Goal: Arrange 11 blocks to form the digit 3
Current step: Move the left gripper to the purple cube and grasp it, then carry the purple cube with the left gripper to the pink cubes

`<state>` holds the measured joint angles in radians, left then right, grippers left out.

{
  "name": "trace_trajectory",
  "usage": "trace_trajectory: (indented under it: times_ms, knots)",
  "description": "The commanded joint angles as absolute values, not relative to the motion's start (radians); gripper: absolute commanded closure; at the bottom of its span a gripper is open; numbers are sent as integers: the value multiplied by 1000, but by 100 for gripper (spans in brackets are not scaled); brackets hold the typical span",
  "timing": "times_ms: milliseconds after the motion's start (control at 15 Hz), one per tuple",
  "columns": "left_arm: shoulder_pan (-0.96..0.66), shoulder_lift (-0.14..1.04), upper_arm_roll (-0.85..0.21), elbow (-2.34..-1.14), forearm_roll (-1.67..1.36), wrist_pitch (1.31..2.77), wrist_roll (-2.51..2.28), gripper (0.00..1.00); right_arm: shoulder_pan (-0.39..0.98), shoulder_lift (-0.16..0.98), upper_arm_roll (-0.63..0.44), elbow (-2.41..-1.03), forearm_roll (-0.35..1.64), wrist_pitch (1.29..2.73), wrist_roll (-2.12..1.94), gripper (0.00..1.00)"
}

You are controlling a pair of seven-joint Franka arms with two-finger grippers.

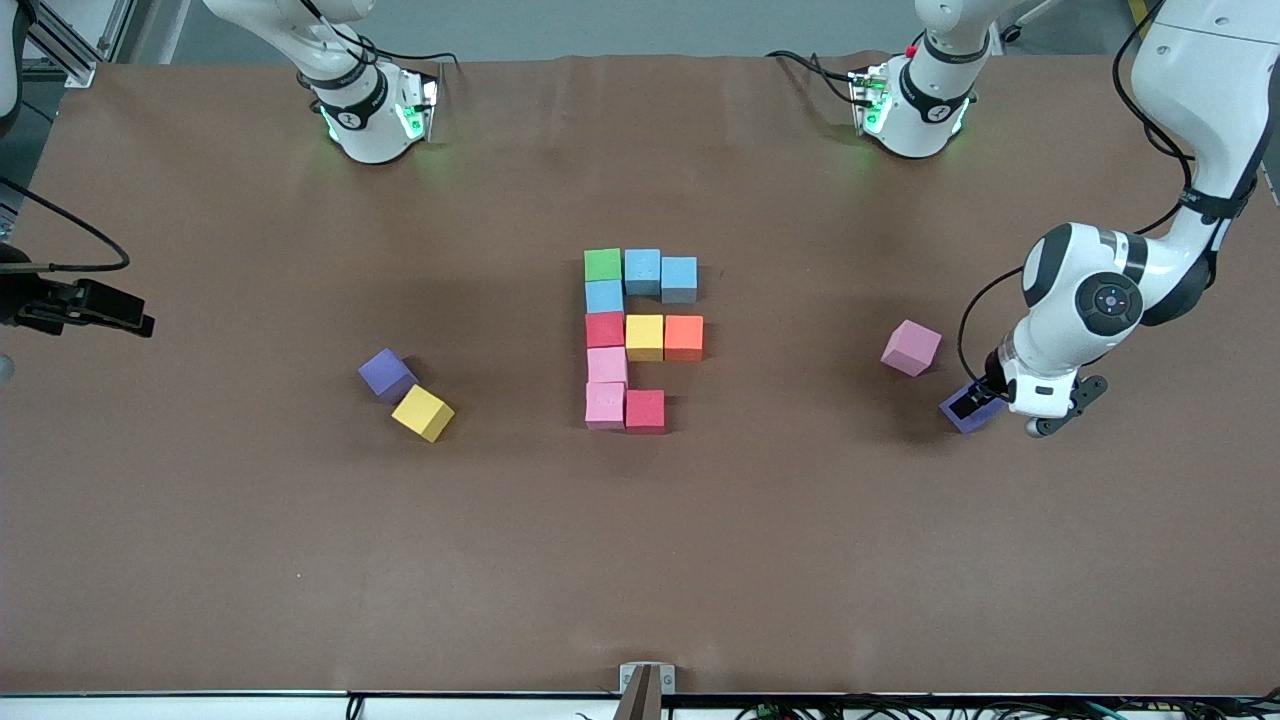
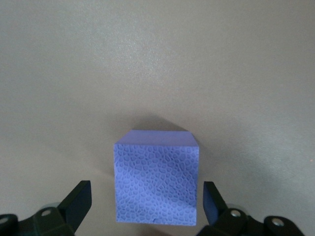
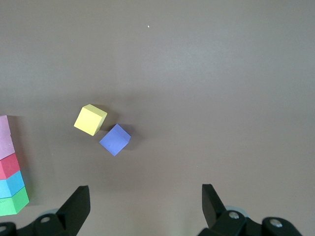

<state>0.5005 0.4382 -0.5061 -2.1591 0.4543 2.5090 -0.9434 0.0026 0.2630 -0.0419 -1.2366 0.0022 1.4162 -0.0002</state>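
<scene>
The purple block is next for building the digit 3. My left gripper should grab it by its two opposite sides.
Ten blocks form a partial figure [image 1: 640,337] at the table's middle: a green and two light blue on the farthest row, a light blue, a red, yellow and orange row, two pink, and a red. My left gripper [image 1: 975,402] is open, low at the left arm's end of the table. Its fingers straddle a loose purple block [image 1: 962,410] without touching it, and the same purple block [image 2: 156,178] fills the left wrist view between the fingers [image 2: 78,200]. My right gripper [image 3: 145,196] is open and empty, high over the table and at the left edge of the front view.
A loose pink block [image 1: 911,347] lies beside the left gripper, farther from the front camera. A purple block [image 1: 386,374] and a yellow block [image 1: 422,412] lie close together, with a small gap between them, at the right arm's end of the table. They also show in the right wrist view, the purple block [image 3: 114,139] and the yellow block [image 3: 90,119].
</scene>
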Motion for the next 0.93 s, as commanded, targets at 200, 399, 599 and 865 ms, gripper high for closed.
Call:
trace_trajectory:
  times_ms: [200, 399, 599, 865]
  knots:
    - [531, 488, -512, -2141, 540, 2531, -939, 11, -26, 206, -26, -1291, 35, 1440, -8, 0]
    - [529, 497, -512, -2122, 541, 2537, -953, 59, -26, 134, -28, -1389, 35, 1466, -12, 0]
    - [509, 500, -520, -2077, 538, 2530, -1030, 72, -26, 68, -28, -1452, 35, 1468, -12, 0]
    - [372, 535, -520, -1959, 523, 2452, -1360, 72, -25, 8, -28, -1519, 35, 1473, -12, 0]
